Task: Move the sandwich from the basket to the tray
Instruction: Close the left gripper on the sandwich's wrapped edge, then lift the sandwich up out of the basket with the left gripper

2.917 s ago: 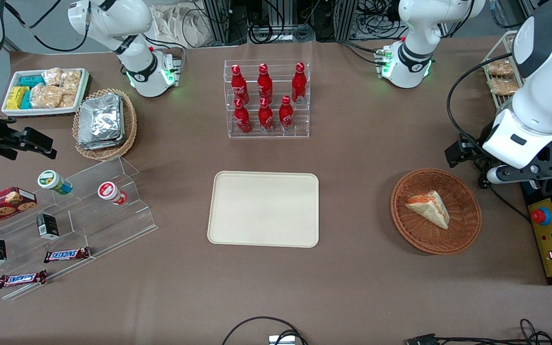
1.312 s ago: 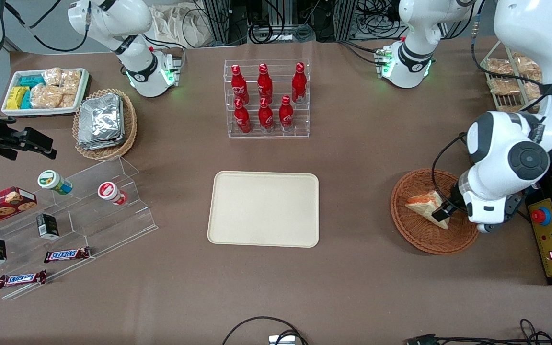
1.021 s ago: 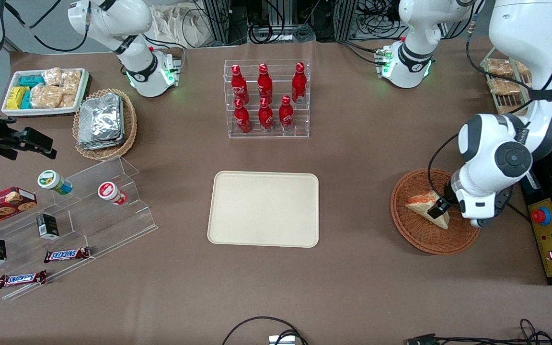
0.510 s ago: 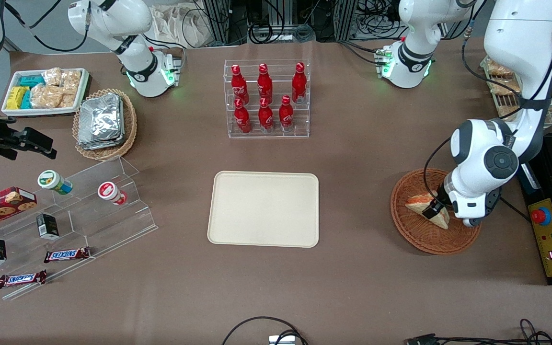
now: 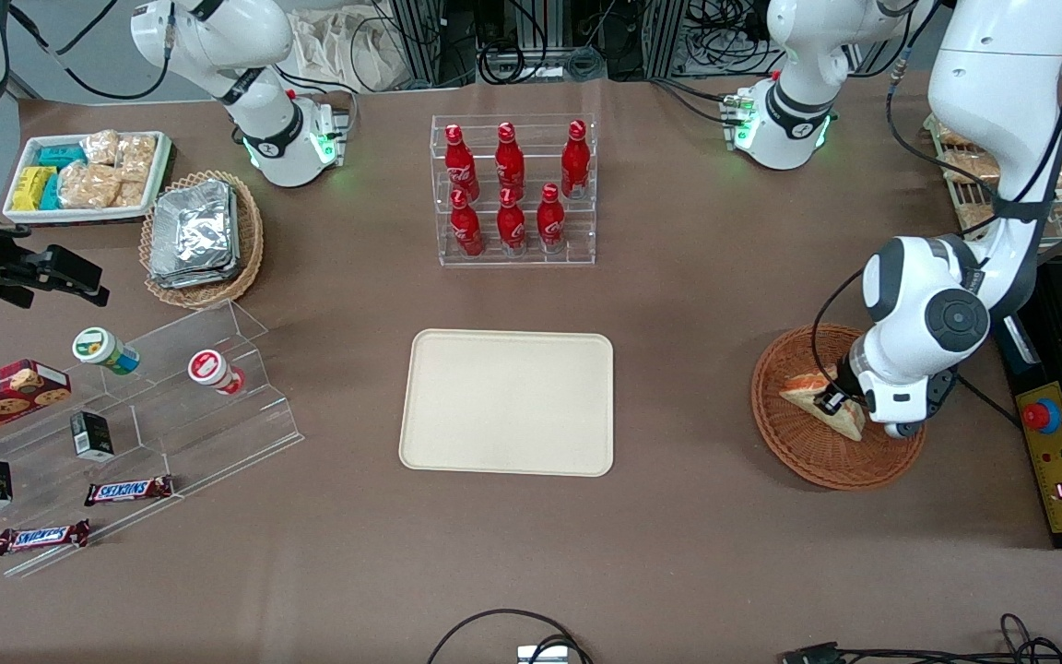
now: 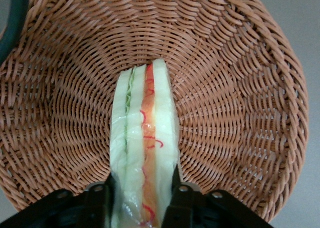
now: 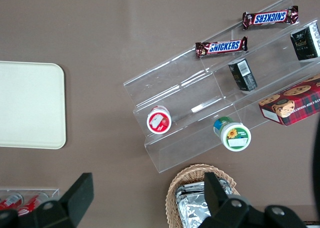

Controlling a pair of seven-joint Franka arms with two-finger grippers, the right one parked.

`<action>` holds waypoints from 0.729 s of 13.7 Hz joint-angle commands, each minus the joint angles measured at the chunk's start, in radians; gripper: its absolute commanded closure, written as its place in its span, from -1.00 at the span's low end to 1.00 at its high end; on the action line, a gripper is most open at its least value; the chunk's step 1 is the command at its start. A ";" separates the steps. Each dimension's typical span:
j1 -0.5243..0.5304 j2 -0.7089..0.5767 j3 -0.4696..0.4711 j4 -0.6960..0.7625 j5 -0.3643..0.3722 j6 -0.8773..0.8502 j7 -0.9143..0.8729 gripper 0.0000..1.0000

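The sandwich point(image 5: 803, 389) is narrow across its parallel bread sides, so my gripper will pinch it there next.
The sandwich point(image 5: 803, 389), a pale wedge with orange and green layers, lies in the round reddish-brown basket point(image 5: 808, 456) toward the working arm's end of the table. My left gripper point(image 5: 833, 402) is down inside the basket, over the wedge's wide end. In the left wrist view the sandwich point(image 6: 145, 133) stands on edge on the basket's weave point(image 6: 240, 87), and the gripper point(image 6: 142, 189) is closing, with one black finger point(image 6: 102, 198) close along each bread face. The cream tray point(image 5: 508, 403) sits bare at mid-table.
A clear rack of red bottles point(image 5: 513, 189) stands farther from the front camera than the tray. A yellow control box with a red button point(image 5: 1052, 452) lies beside the basket at the table's end. A wire rack of bagged snacks point(image 5: 983, 166) stands near the working arm's base.
The left arm swung in from the table's end and came down over the basket. Over the last second the gripper came down onto the sandwich while closing. The sandwich has not moved.
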 commanded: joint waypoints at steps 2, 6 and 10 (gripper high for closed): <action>0.010 -0.043 -0.011 0.073 0.013 -0.184 0.121 1.00; 0.008 -0.061 -0.015 0.339 0.003 -0.522 0.348 1.00; -0.007 -0.045 -0.050 0.573 -0.004 -0.682 0.663 1.00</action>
